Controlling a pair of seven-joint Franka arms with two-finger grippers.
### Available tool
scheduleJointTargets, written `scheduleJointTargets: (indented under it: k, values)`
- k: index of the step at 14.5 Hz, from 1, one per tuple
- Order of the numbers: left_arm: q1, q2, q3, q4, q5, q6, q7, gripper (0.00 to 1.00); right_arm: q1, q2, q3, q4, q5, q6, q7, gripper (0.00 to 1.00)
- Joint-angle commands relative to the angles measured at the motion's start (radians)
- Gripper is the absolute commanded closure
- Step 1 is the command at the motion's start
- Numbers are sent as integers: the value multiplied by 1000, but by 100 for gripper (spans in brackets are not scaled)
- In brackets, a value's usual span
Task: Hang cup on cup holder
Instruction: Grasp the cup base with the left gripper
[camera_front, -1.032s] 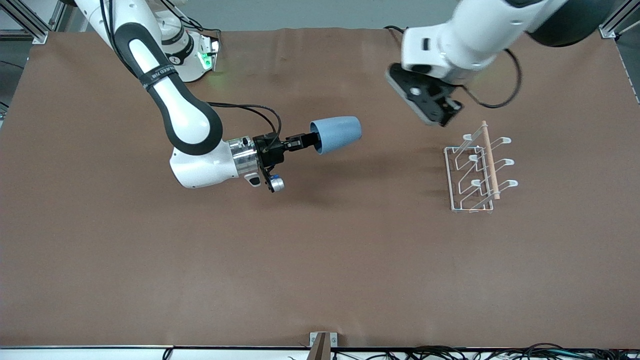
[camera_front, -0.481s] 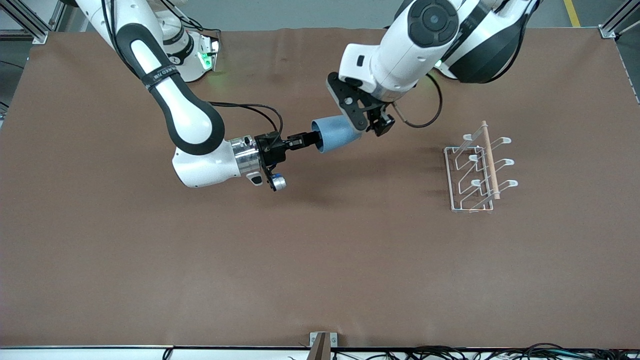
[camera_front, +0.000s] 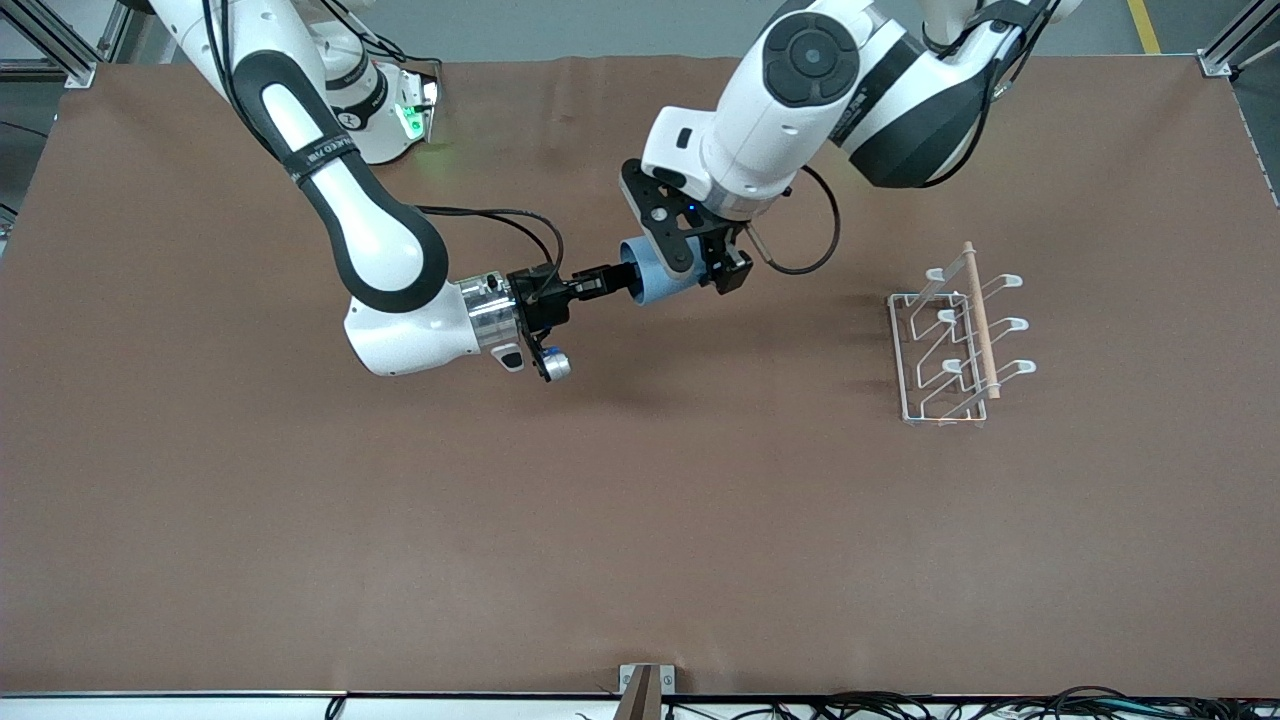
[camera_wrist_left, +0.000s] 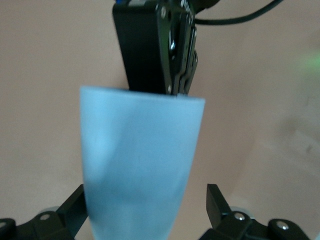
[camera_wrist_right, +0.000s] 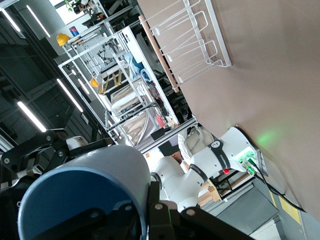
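Observation:
My left gripper grabs the light-blue cup by its closed end (camera_front: 689, 266) next, to hang it on the cup holder (camera_front: 950, 340).
The light-blue cup (camera_front: 652, 282) lies sideways in the air over the middle of the table. My right gripper (camera_front: 612, 283) is shut on its rim, one finger inside and one outside (camera_wrist_right: 150, 210). My left gripper (camera_front: 700, 268) is open, its fingers astride the cup's closed end. In the left wrist view the cup (camera_wrist_left: 140, 165) fills the gap between the fingers (camera_wrist_left: 217, 205), with a gap on one side; the right gripper (camera_wrist_left: 160, 50) shows at its mouth. The white wire cup holder (camera_front: 950, 340) with its wooden bar stands toward the left arm's end; it also shows in the right wrist view (camera_wrist_right: 195, 40).
The right arm's base with a green light (camera_front: 400, 115) stands at the table's back edge. A brown mat (camera_front: 640, 520) covers the table. Cables run along the edge nearest the front camera (camera_front: 900, 705).
My left arm has swung from near the cup holder to the cup and now has its open fingers astride the cup. The right gripper and cup have hardly moved.

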Motion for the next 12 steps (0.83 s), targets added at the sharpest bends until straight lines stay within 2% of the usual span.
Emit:
scheduleJointTargets:
  k: [1, 2, 3, 5, 6, 8, 9, 10, 11, 12]
  values:
    - [-27, 40, -8, 27, -7, 27, 35, 1, -7, -15, 15, -8, 35, 24, -12, 99]
    - [-27, 46, -8, 26, -7, 50, 69, 8, -7, -15, 15, -10, 35, 24, -12, 99]
    - [-27, 46, -7, 22, -9, 59, 107, 31, -7, -15, 15, -8, 37, 24, -12, 99]
    - [-26, 46, -7, 21, -21, 58, 121, 61, -7, -15, 15, -8, 35, 24, -12, 99]
    - [-11, 49, -7, 15, -44, 52, 106, 79, -7, -15, 15, -8, 35, 24, -12, 99]
    - [-14, 48, -7, 15, -47, 49, 101, 94, -7, -15, 15, -8, 35, 30, -11, 97]
    - [-15, 46, -5, 15, -47, 49, 103, 94, -6, -15, 15, -8, 34, 32, 3, 77]
    - [-6, 45, -5, 16, -43, 47, 104, 98, -5, -15, 15, -8, 34, 33, 2, 15]
    - [-7, 40, -4, 18, -35, 33, 107, 98, -5, -15, 15, -10, 32, 36, 3, 0]
    - [-7, 36, 1, 16, -35, 13, 109, 98, -9, -15, 15, -10, 27, 35, 3, 0]
